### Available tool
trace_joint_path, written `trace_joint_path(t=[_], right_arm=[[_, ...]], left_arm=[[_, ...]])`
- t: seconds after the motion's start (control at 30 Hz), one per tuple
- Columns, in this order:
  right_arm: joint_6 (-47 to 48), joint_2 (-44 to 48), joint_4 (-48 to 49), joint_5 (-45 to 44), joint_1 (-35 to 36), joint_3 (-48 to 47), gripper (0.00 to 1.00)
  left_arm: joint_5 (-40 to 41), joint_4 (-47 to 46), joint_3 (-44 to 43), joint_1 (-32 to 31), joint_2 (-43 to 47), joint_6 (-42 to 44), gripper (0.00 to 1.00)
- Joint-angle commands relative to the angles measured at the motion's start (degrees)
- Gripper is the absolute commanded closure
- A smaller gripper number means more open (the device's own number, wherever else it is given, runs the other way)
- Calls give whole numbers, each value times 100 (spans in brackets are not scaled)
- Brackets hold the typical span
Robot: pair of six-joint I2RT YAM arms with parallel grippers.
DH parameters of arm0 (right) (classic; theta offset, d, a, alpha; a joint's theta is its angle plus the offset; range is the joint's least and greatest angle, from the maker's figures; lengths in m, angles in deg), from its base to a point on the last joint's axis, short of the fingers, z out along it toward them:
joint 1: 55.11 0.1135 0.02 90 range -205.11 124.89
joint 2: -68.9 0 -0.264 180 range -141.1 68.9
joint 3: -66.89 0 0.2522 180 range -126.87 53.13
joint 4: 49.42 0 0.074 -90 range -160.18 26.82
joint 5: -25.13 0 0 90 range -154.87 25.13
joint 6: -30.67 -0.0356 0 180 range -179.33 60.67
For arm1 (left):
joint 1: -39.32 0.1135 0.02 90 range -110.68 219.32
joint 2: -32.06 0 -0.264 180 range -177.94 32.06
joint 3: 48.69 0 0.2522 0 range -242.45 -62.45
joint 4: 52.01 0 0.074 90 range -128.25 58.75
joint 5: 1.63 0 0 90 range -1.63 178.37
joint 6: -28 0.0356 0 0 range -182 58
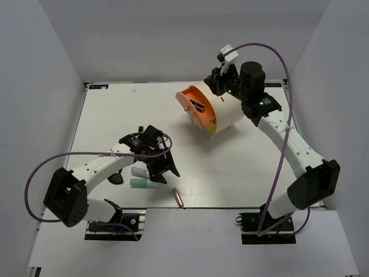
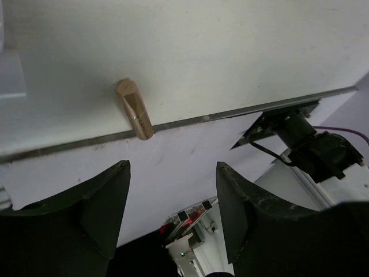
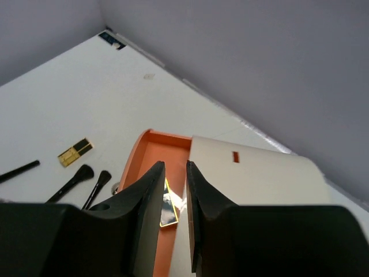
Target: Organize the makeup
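Observation:
My left gripper reaches the copper-pink lipstick next and grabs the sides of its tube (image 1: 178, 198), which leaves an end free to enter the drum (image 1: 222, 109).
My left gripper (image 1: 164, 172) is open and empty, hovering beside the lavender tube (image 1: 139, 172) and the mint green tube (image 1: 139, 183). In the left wrist view the open gripper (image 2: 173, 167) points at the copper-pink lipstick (image 2: 134, 108), which lies at the table's front edge (image 1: 178, 197). My right gripper (image 1: 223, 86) is shut and empty above the cream drum (image 1: 222, 109), seen beyond the jaws in the right wrist view (image 3: 173, 190). One gold-black case (image 3: 168, 210) lies in the orange inside. Another case (image 3: 75, 152) and black-handled brushes (image 3: 72, 183) lie on the table.
The drum lies tilted at the back centre with its orange face (image 1: 195, 109) toward the left arm. A dark brown oval object (image 1: 115, 179) sits under the left arm. The table's front edge (image 2: 242, 112) runs right by the lipstick. Grey walls enclose the table.

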Motion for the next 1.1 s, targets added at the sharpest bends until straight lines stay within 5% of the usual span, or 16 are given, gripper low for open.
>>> trace_joint_path(t=[0.0,0.2,0.77,0.9,1.07], right_arm=[[-71,372,699,-225,-228,319,70],[-246,583,910,-260,-579,653,68],[-510,1146,1156,82,-1256,1506,66],[-510,1234,1174,100,-1309,1638,66],[-510,1304,1200,144,-1388,1752,66]], left_arm=[[398,997,-517,-298,-175,-336,29],[768,1456,-729,-747,-877,-634,28],[971,472,-1133,-1336,-2671,-477,33],[944,393,-1195,-1336,-2943,-336,43],[856,332,-1081,-1336,-2944,-310,71]])
